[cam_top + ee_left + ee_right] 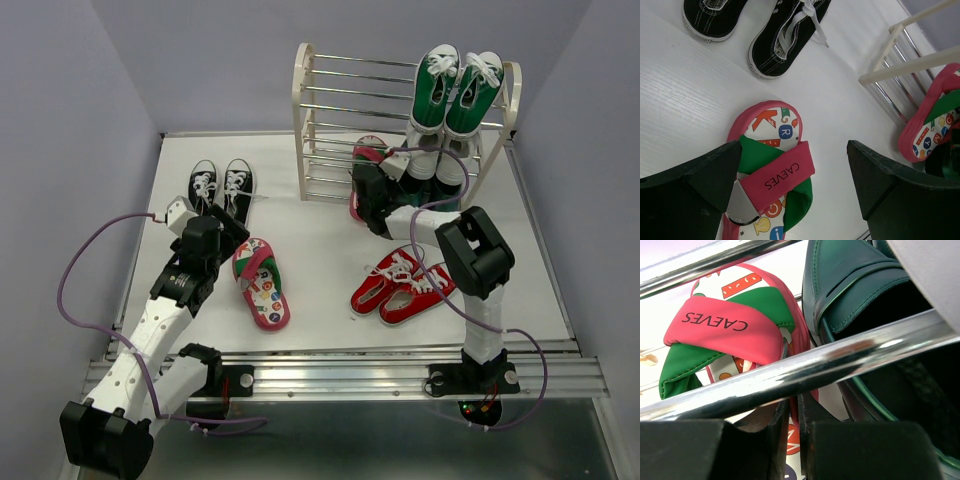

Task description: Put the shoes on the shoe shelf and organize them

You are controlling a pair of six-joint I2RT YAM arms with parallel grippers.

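The flip-flop reaches in past the silver rod (790,371) beside the dark green shoes and would rest on the shoe shelf's low level, so my right gripper opens next.
My left gripper (237,243) is open and hovers over a red-pink-green flip-flop (262,286) lying on the table. In the left wrist view the open gripper (795,200) straddles this flip-flop (771,172), its left finger next to the strap. My right gripper (368,196) is shut on the other flip-flop (730,330) and holds it by its edge at the low tier of the shoe shelf (305,120), behind a silver rod (790,371). The black-white sneakers (222,185) stand at the back left. The red sneakers (402,285) lie in front of the right arm.
Green-and-white sneakers (455,90) sit on the shelf's top tier at the right. Dark green shoes (855,290) sit on a lower tier right beside the held flip-flop. Grey walls close in the table on both sides.
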